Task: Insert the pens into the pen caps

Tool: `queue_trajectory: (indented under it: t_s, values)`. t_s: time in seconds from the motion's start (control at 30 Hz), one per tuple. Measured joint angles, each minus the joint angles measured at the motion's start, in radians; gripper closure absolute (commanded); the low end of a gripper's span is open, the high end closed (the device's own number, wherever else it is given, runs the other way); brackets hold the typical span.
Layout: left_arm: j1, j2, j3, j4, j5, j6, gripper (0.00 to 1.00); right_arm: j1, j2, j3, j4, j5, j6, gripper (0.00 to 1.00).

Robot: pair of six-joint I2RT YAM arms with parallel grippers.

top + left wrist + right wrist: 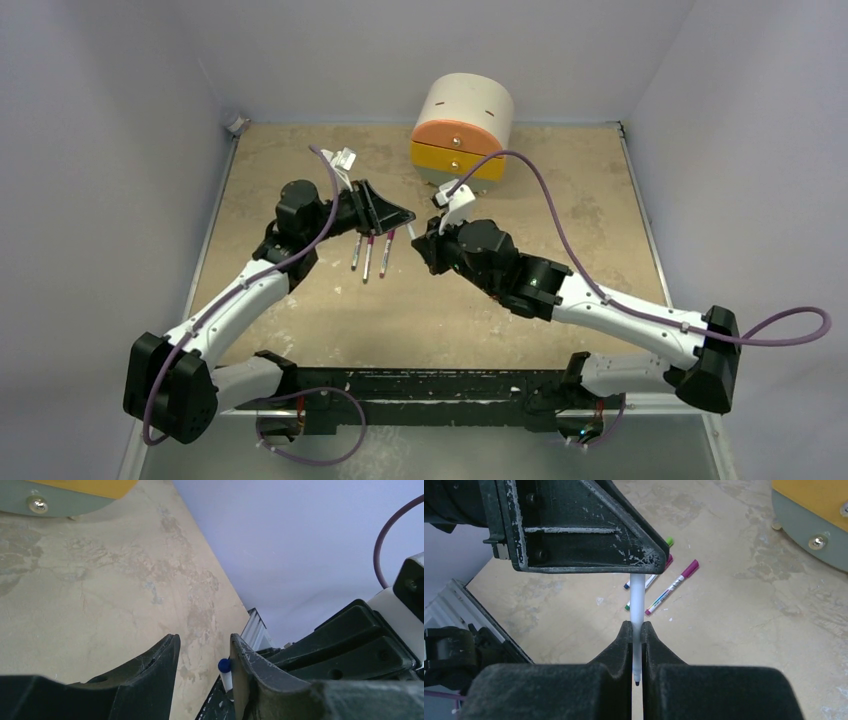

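Next, my left gripper grabs the white pen by its blue end [224,666], so the tip-side body of the pen stays free for my right gripper to retake for cap insertion.
My right gripper [637,630] is shut on a white pen [637,600], its dark uncapped tip pointing back at the camera. The barrel runs up to my left gripper's finger [589,545], which hides its far end. In the left wrist view my left gripper [202,645] is partly open with the pen's blue end [225,665] between the jaws, against the right finger. From above, the left gripper [395,215] and right gripper [420,236] nearly meet. Three capped pens [369,255] lie below them, with a green cap [669,542] and two magenta caps [690,568].
A rounded drawer unit [462,125] with orange and yellow fronts stands at the back centre, and shows at the right wrist view's corner [814,525]. Grey walls enclose the table on three sides. The arms' base rail [430,385] runs along the near edge.
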Motion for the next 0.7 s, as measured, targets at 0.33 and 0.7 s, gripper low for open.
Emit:
queue_trajectory:
  t_s: [0.33,0.7]
  values:
    - [-0.069,0.027,0.039,-0.011,0.042,0.015,0.82,0.027,0.009,0.001,0.000,-0.013,-0.045,1.00]
    - [-0.084,0.018,0.084,-0.082,0.093,0.063,1.00,0.035,-0.066,-0.009,-0.025,-0.021,-0.042,1.00]
